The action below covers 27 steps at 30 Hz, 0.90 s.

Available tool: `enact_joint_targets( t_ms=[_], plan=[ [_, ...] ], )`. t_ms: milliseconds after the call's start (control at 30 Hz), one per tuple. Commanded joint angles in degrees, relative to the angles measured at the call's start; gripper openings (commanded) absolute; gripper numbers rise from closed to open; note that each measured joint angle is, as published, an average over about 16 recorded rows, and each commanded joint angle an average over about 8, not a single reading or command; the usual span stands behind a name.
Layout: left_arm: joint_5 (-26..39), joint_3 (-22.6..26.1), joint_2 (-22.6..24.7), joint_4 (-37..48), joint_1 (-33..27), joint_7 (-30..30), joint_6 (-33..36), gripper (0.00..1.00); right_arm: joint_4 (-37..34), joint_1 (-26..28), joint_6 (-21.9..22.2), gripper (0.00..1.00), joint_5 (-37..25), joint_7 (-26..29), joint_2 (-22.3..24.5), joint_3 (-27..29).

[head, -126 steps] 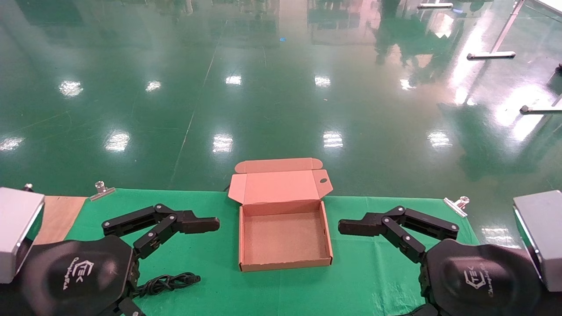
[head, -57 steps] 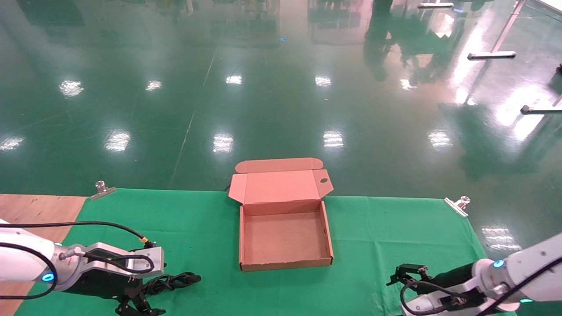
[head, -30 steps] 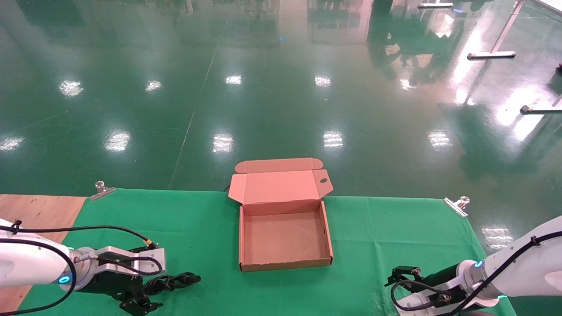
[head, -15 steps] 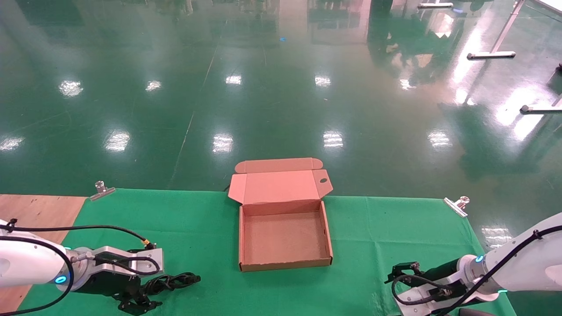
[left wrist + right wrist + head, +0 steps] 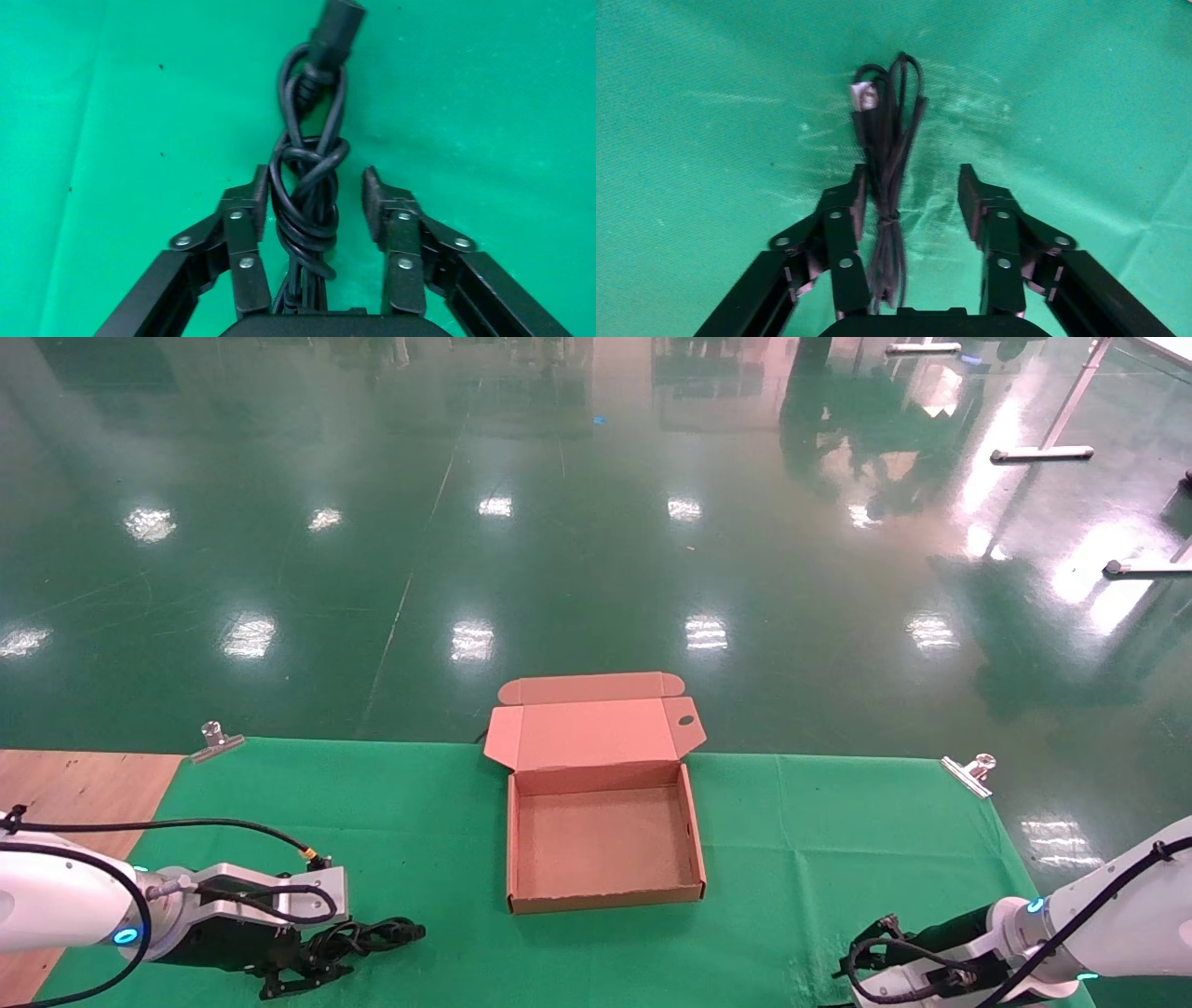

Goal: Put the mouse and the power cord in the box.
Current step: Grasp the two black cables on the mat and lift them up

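I will next take hold of the power cord with my left gripper by the wrapped coils around its middle, since the cord's plug sticks out at one end.
The brown cardboard box lies open and empty at mid-table, its lid folded back. The power cord, a thick twisted black bundle with its plug at the far end, lies on the green cloth at the near left. My left gripper is open and low over it, one finger on each side, also seen in the head view. My right gripper is open at the near right, straddling a thin tied black cable with a USB plug. The mouse body is hidden.
The green cloth covers the table and is held by metal clips at the far corners. Bare wood shows at the far left. Beyond the far edge lies glossy green floor.
Both arms came down from near the camera to the cloth. In the last half second the right gripper slid toward the near edge and the left gripper's fingers settled around the cord.
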Motion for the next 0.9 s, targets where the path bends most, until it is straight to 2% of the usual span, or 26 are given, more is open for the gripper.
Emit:
enact_joint_targets(
  t_ms=[33,567,900],
  plan=[
    [-0.24,-0.17,-0.08,0.05,0.09,0.19,0.1,0.0,-0.23,-0.08,-0.12,0.0,0.04,-0.16,0.05,0.01],
    [-0.32,-0.22,-1.31,0.07,-1.68,1.04,2.56,0.0,-0.34,1.74,-2.35,0.0,0.86,-0.36,0.9,0.51],
    [0.61,0.43,-1.7,-1.33,-7.07,1.13,7.91,0.0,3.79,6.66,-8.23,0.0,4.73,0.45,4.6,3.11]
  ],
)
